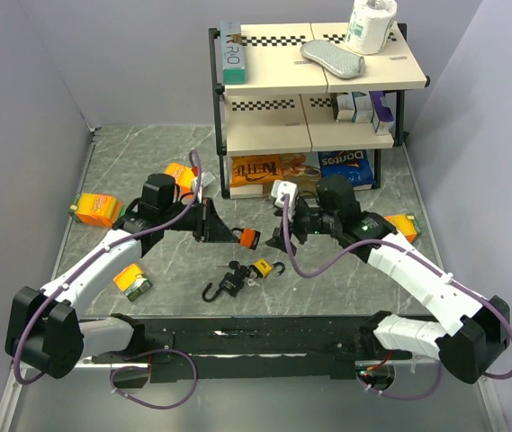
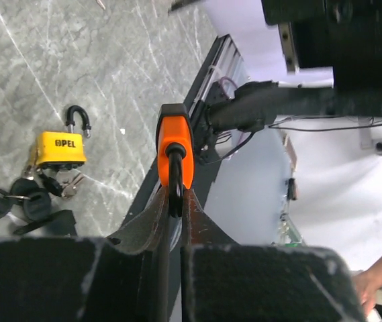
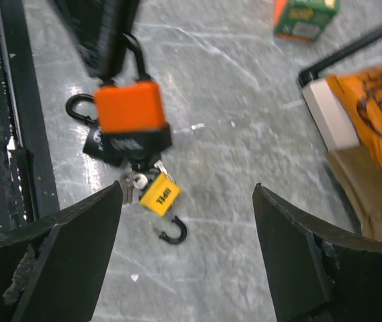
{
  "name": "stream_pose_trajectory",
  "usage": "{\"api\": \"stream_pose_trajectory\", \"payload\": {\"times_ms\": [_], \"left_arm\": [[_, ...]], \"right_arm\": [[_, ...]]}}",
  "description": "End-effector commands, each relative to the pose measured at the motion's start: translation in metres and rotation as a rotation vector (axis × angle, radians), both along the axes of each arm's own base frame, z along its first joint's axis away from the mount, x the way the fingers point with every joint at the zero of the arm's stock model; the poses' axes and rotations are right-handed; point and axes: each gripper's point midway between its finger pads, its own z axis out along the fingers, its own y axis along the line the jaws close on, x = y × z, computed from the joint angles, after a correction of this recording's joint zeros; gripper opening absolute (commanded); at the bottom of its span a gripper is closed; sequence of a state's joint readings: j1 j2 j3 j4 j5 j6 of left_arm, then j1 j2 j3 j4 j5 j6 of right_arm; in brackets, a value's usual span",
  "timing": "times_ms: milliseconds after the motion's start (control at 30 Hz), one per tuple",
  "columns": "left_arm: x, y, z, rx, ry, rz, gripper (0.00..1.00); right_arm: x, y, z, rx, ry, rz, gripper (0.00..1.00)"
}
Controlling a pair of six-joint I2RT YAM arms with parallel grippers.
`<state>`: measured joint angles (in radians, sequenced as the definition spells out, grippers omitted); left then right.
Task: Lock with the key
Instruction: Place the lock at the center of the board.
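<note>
My right gripper would miss if it closed now, so before closing it should move toward the orange padlock's black base (image 1: pixel 256 240) (image 3: pixel 141 140), which hangs beyond the fingers.
My left gripper (image 1: pixel 227 233) is shut on the black shackle of an orange padlock (image 1: pixel 248 238) and holds it above the table; the wrist view shows the jaws (image 2: pixel 175 196) pinching the shackle, with the body (image 2: pixel 174 144) pointing away. My right gripper (image 1: pixel 280 240) is open and empty just right of that padlock, which hangs ahead of its fingers in the right wrist view (image 3: pixel 130 107). A yellow padlock (image 1: pixel 262 268) with an open shackle lies on the table with a bunch of keys (image 3: pixel 129 182) and a black padlock (image 1: pixel 229 281). The yellow one also shows in both wrist views (image 2: pixel 60 149) (image 3: pixel 160 194).
A two-tier shelf (image 1: pixel 309 135) stands at the back with boxes, a paper roll (image 1: pixel 370 25) and snack bags under it. Small orange-green boxes lie at the left (image 1: pixel 95 208), front left (image 1: pixel 132 281) and right (image 1: pixel 402 225). The black base rail (image 1: pixel 238 337) runs along the near edge.
</note>
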<state>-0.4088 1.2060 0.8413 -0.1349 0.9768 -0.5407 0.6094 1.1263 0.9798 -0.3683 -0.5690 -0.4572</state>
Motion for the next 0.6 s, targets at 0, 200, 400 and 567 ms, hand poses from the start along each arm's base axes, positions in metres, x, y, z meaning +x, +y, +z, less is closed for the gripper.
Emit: {"api": "stream_pose_trajectory", "payload": {"times_ms": [0,200,400,567], "left_arm": [[-0.002,-0.004,0.027,-0.078,-0.021,-0.007,0.01],[-0.008,-0.005,0.027,-0.104,-0.01,-0.034,0.01],[-0.013,-0.006,0.032,-0.134,-0.02,-0.066,0.01],[-0.013,-0.007,0.034,-0.149,-0.016,-0.076,0.01]], "right_arm": [[-0.005,0.027,0.034,0.068,-0.15,0.087,0.87],[-0.023,0.042,0.041,0.114,-0.249,0.191,0.86],[-0.031,0.052,0.036,0.11,-0.255,0.247,0.83],[-0.025,0.053,0.013,0.059,-0.254,0.228,0.82]]}}
